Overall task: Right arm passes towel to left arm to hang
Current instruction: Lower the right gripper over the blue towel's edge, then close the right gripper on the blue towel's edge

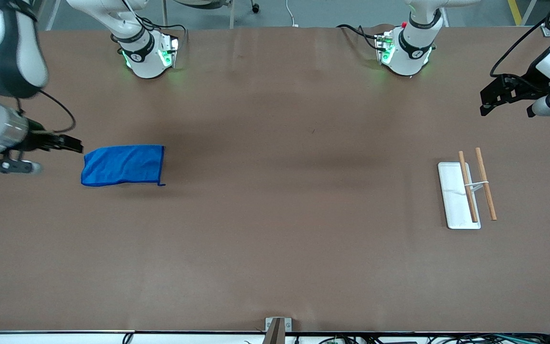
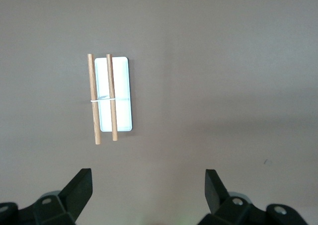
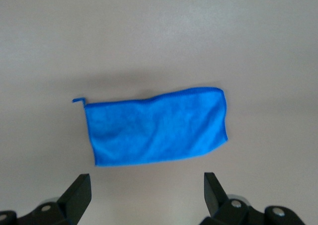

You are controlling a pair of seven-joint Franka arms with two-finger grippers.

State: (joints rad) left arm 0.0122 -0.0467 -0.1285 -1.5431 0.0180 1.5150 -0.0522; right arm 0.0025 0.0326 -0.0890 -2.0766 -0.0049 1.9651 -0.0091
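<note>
The left arm needs the towel's small loop (image 1: pixel 162 184) free to hang the towel, so my right gripper should grab the towel's long edge (image 1: pixel 125 147) opposite the loop.
The towel (image 1: pixel 123 165) is bright blue and lies flat on the brown table toward the right arm's end. It also shows in the right wrist view (image 3: pixel 156 128), with its small loop (image 3: pixel 77 100) at one corner. My right gripper (image 1: pixel 78 145) is open and empty, up in the air beside the towel's edge and not touching it; its jaws (image 3: pixel 146 185) stand wide apart. My left gripper (image 1: pixel 484 105) is open and empty (image 2: pixel 148 185), raised over the table at the left arm's end.
A white flat base (image 1: pixel 451 191) with two wooden rods (image 1: pixel 486 183) over it sits toward the left arm's end, nearer the front camera than the left gripper. It shows in the left wrist view (image 2: pixel 121 93). Both arm bases stand along the back edge.
</note>
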